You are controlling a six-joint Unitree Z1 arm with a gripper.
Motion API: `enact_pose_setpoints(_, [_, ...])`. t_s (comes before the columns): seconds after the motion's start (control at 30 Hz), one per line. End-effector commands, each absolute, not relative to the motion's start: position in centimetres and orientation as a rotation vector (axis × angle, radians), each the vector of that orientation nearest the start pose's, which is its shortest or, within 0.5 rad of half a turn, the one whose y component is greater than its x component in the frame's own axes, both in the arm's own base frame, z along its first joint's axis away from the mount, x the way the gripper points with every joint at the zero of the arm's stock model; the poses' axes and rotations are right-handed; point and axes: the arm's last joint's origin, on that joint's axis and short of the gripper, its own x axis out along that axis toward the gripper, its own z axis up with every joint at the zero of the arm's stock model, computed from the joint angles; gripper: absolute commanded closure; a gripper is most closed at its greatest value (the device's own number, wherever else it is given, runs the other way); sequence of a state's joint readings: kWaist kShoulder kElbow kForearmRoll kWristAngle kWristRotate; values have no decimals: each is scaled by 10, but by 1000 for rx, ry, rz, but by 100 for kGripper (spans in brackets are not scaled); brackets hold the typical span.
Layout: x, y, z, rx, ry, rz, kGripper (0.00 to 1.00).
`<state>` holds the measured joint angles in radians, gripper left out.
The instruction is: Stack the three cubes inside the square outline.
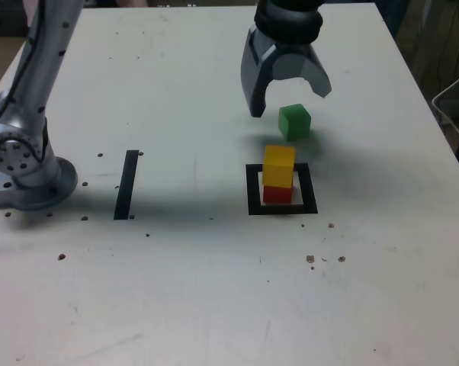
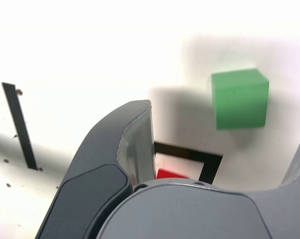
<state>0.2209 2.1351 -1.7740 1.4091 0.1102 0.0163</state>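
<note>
The gripper isn't ready to close yet: its fingers stop above and short of the green cube (image 1: 294, 121), so it needs to move toward the cube and lower first, then close on it.
A yellow cube (image 1: 279, 165) sits on a red cube (image 1: 277, 194) inside the black square outline (image 1: 252, 191) on the white table. Just behind the outline a green cube (image 1: 294, 121) rests alone on the table. My gripper (image 1: 289, 101) hangs open above the table, a little behind and to the exterior view's left of the green cube, with nothing between its fingers. In the wrist view the green cube (image 2: 239, 98) lies beyond the fingers, and a corner of the outline (image 2: 210, 162) and a bit of the red cube (image 2: 170, 174) show past one finger (image 2: 135, 144).
A straight black tape strip (image 1: 126, 184) lies at the exterior view's left of the outline. The arm's grey base (image 1: 27, 171) stands at the far left. Small dark specks dot the table (image 1: 214, 290). A white cable (image 1: 454, 99) hangs off the right edge.
</note>
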Motion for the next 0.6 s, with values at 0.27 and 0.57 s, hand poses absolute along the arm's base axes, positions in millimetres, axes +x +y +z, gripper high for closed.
enact_pose_setpoints(0.27, [393,108,233,-103,1780,227,3])
enact_pose_setpoints(0.57, [402,112,218,-126,1784,218,12])
